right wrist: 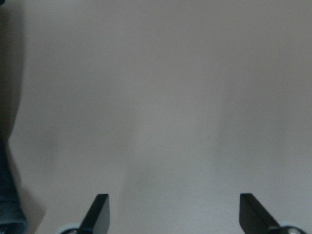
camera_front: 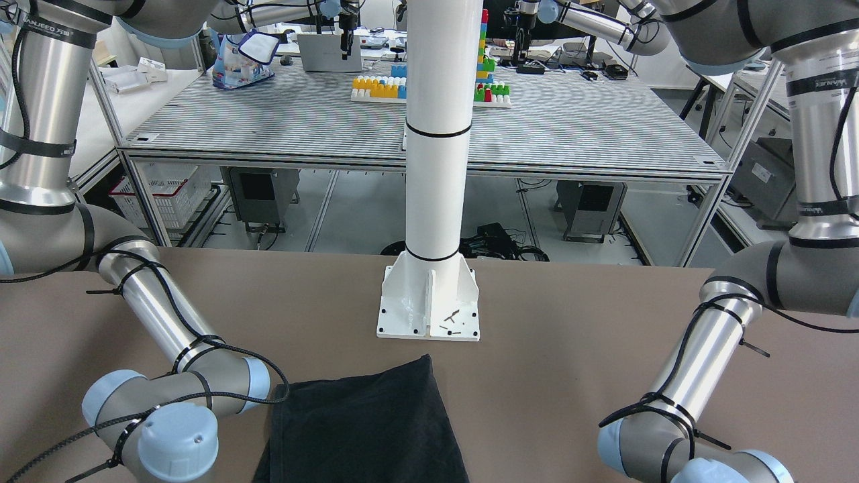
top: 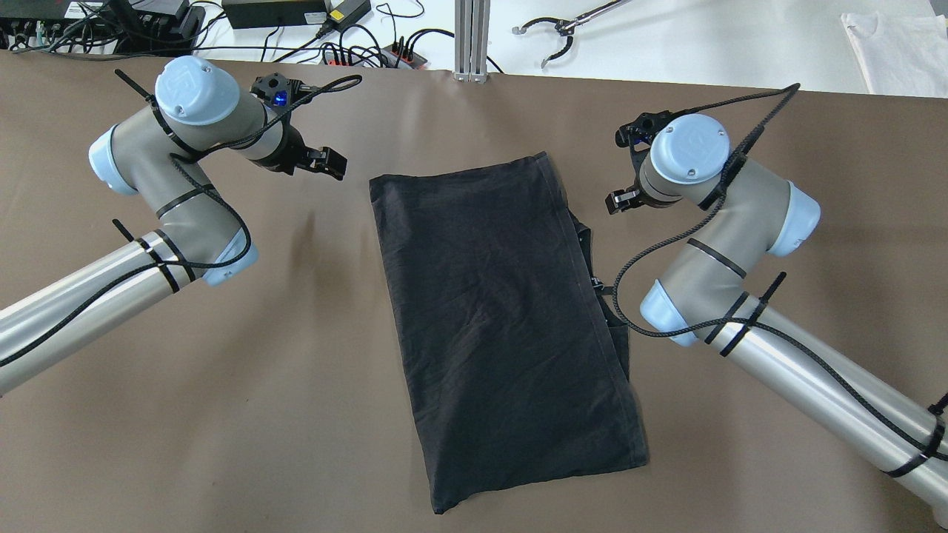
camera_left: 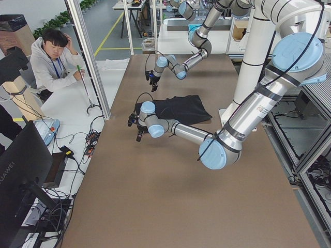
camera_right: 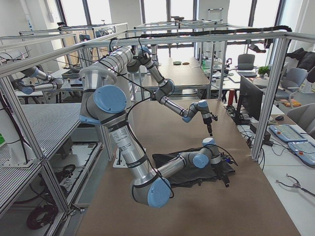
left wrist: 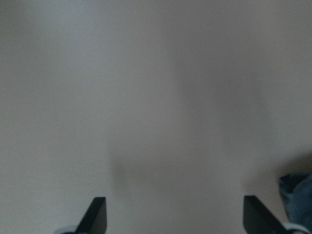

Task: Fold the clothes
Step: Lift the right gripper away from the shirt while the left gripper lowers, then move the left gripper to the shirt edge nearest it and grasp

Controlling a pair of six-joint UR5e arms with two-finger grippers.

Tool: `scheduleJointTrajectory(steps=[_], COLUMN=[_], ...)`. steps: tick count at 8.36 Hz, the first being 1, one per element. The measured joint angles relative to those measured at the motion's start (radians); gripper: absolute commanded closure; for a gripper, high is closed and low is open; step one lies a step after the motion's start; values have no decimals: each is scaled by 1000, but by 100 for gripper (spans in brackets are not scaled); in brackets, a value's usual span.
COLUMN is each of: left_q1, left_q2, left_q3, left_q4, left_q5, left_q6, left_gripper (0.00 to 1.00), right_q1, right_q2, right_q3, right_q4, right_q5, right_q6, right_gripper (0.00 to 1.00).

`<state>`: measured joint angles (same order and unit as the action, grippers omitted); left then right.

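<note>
I will next use my left gripper to pinch the garment (camera_front: 366, 426) partway along its left side edge, because that is the edge nearest to this gripper.
A black garment (top: 503, 318) lies folded into a long rectangle in the middle of the brown table; a second layer sticks out along its right edge. It also shows in the front view (camera_front: 366, 429). My left gripper (top: 326, 161) is open and empty, just left of the garment's far left corner. In the left wrist view (left wrist: 175, 217) its fingers stand wide apart over bare table, with cloth (left wrist: 297, 190) at the lower right. My right gripper (top: 622, 201) is open and empty, just right of the garment's far right corner. The right wrist view (right wrist: 174, 212) shows cloth (right wrist: 7, 185) at the left edge.
A white post base (camera_front: 429, 305) stands at the table's robot side. Cables and a power strip (top: 355, 52), a grabber tool (top: 555, 37) and a white cloth (top: 896, 41) lie beyond the far edge. An operator (camera_left: 51, 62) sits there.
</note>
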<state>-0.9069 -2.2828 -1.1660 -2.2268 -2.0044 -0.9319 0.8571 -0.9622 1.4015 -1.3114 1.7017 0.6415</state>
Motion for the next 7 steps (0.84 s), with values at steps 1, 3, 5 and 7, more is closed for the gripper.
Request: scheduleJointTrajectory(steps=[1, 3, 5, 7], left_q1=[24, 101, 210, 301], left_q2=[44, 137, 159, 143], left_q3=[-75, -228, -287, -296], left_q4=[0, -1, -2, -2], left_q5=[-24, -36, 36, 120], left_q6=[-108, -296, -442, -510], left_gripper=[0, 0, 9, 22], right_q1=[5, 11, 11, 12], right_q2=[-42, -119, -159, -167], right_q3=[55, 111, 122, 123], right_q4=[34, 159, 250, 270], right_q5=[37, 87, 100, 101], right_q6=[31, 97, 127, 132], right_gripper=[6, 6, 6, 6])
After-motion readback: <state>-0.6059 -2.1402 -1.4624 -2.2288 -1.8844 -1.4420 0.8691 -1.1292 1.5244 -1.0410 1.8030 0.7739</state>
